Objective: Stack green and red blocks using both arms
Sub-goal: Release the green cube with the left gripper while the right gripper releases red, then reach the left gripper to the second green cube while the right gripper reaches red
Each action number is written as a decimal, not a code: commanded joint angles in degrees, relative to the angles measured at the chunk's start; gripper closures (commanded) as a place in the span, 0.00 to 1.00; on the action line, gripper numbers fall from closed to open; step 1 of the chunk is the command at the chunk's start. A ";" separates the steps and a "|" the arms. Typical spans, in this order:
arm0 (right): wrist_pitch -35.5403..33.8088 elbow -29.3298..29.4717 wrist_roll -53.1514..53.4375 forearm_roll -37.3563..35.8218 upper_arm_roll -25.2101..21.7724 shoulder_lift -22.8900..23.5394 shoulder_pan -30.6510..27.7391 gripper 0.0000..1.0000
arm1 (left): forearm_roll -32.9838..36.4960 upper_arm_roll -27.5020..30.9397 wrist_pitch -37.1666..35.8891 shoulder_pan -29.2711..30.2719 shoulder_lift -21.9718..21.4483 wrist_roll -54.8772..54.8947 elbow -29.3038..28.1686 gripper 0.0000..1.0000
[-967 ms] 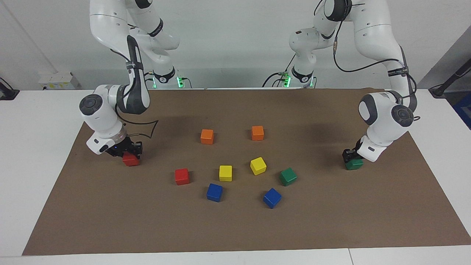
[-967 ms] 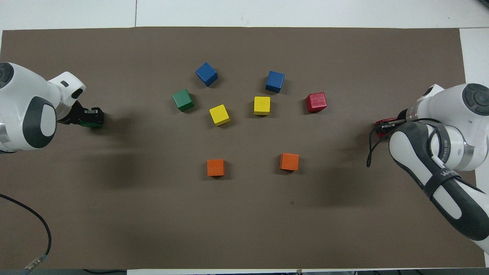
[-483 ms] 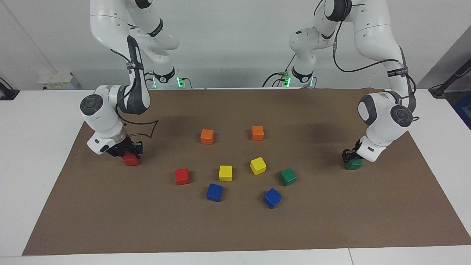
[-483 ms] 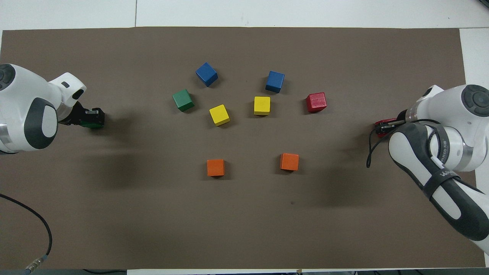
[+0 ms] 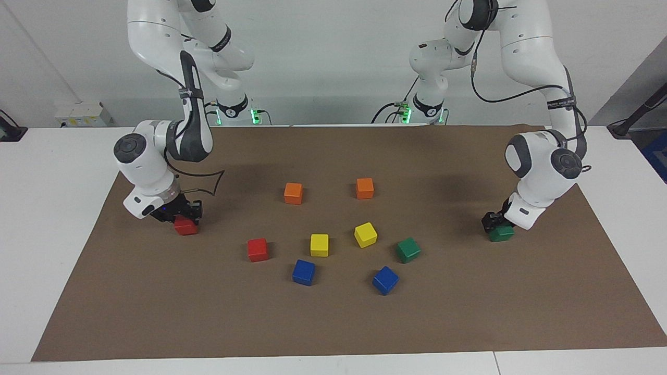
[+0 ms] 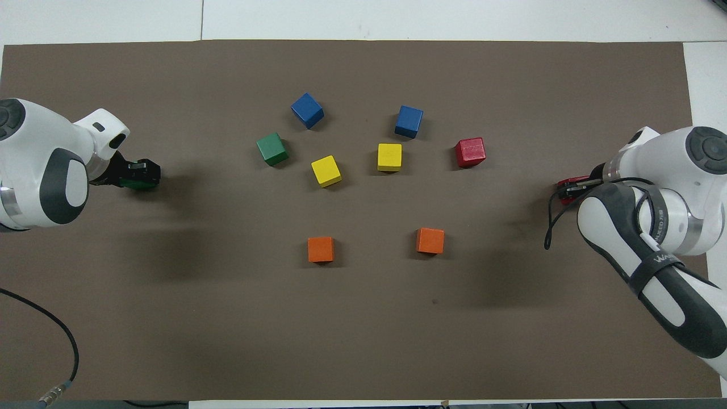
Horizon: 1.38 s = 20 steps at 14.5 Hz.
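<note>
The red block (image 6: 567, 200) sits low on the brown mat and would stand there, so it is time for my right gripper to open now.
My left gripper (image 5: 496, 225) is shut on a dark green block (image 5: 502, 234) low over the brown mat at the left arm's end; both show in the overhead view (image 6: 138, 174). My right gripper (image 5: 181, 214) is shut on a bright red block (image 5: 186, 227) low over the mat at the right arm's end; in the overhead view only a sliver of that block (image 6: 568, 182) shows beside the arm. A second green block (image 5: 407, 249) and a second red block (image 5: 257, 249) lie free among the middle cubes.
Two orange cubes (image 5: 293, 193) (image 5: 365, 188) lie nearer to the robots. Two yellow cubes (image 5: 319, 245) (image 5: 365, 234) lie between the free red and green blocks. Two blue cubes (image 5: 304, 272) (image 5: 385, 280) lie farther out. The brown mat (image 5: 333, 323) covers the table.
Both grippers have stayed at the same height with their blocks. The left gripper has moved slightly toward the middle of the table. The loose cubes have not moved.
</note>
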 commanded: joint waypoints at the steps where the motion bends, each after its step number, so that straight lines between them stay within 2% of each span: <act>1: 1.33 -0.93 -1.28 0.11 0.11 -0.53 -0.15 1.00 | 0.37 -0.22 0.99 0.47 -0.33 -0.24 -0.44 0.00; 5: 1.94 -1.02 -1.10 0.11 0.11 -0.53 -0.15 1.00 | 0.19 -0.31 -5.58 -0.75 -0.24 -1.29 6.40 0.00; 7: 2.21 -0.93 -1.02 0.11 0.11 -0.18 -0.15 1.00 | 0.19 -0.57 -8.23 -1.63 0.02 -5.14 10.09 0.00; 13: 2.82 -1.02 -0.93 0.11 0.11 0.44 -0.15 1.00 | -2.26 -0.40 -7.89 -13.05 1.07 -29.29 13.44 0.00; 15: 2.82 -1.02 -0.40 0.11 0.11 0.44 -0.15 1.00 | -2.62 -0.40 -8.32 -17.08 1.17 -33.10 14.06 0.00; 16: 2.82 -1.02 -0.31 0.11 0.11 0.44 -0.15 0.95 | -3.05 -0.40 -8.59 -18.32 1.43 -34.15 15.11 0.00; 17: 2.82 -1.02 -0.22 0.11 0.11 0.44 -0.15 0.22 | -3.67 -0.31 -8.76 -19.47 2.91 -36.25 16.42 0.00; 18: 2.47 -0.93 -0.31 0.11 0.11 0.44 -0.32 0.00 | -3.50 -0.22 -9.20 -21.39 4.75 -38.27 19.13 0.00; 20: 1.86 -0.58 -0.31 0.11 0.11 0.44 -0.50 0.00 | -3.41 -0.14 -10.00 -24.30 9.76 -40.57 24.94 0.00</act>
